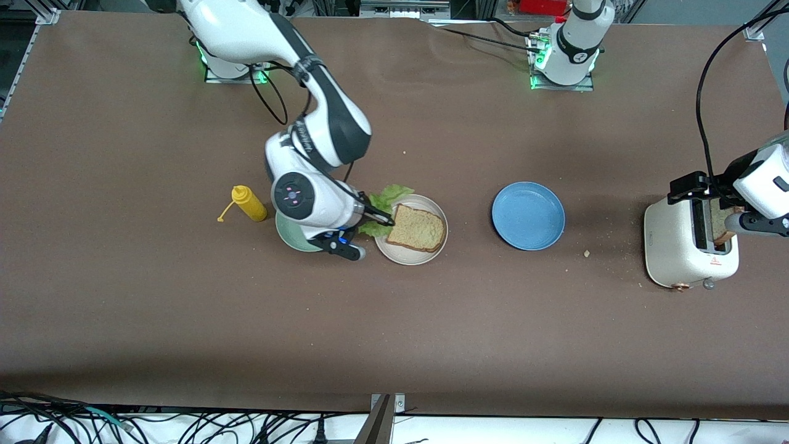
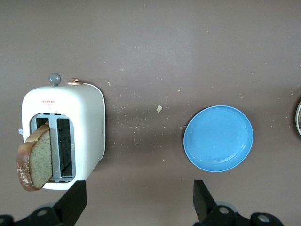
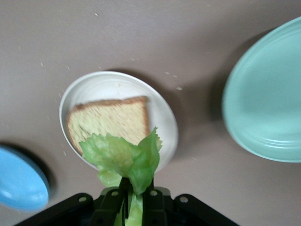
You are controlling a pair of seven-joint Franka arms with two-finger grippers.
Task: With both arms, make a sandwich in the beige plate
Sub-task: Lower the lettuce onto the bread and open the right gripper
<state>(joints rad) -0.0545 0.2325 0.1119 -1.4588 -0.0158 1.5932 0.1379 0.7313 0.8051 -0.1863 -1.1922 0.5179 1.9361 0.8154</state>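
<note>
The lettuce leaf (image 1: 388, 197) hangs short of the toast's middle (image 1: 416, 227) in the front view. My right gripper needs to lower the leaf about 6 cm and bring it about 5 cm across, toward the toast's middle, before letting it go.
The beige plate (image 1: 400, 256) holds one toast slice (image 1: 419, 227). My right gripper (image 1: 383, 219) is shut on a crinkled green lettuce leaf (image 1: 388, 197) and holds it over the plate's edge toward the right arm's end. In the right wrist view the gripper (image 3: 134, 190) pinches the leaf (image 3: 122, 157) just above the toast (image 3: 110, 120) and plate (image 3: 164, 117). A second toast slice (image 1: 721, 227) sticks out of the white toaster (image 1: 684, 246). My left gripper (image 1: 720, 206) is open and empty above the toaster. In the left wrist view the gripper (image 2: 139, 202) hangs high beside the toaster (image 2: 87, 127) and its slice (image 2: 35, 160).
A mint green plate (image 1: 290, 237) lies partly under the right arm, with a yellow squeeze bottle (image 1: 249, 203) beside it. A blue plate (image 1: 528, 215) lies between the beige plate and the toaster. Crumbs dot the brown table.
</note>
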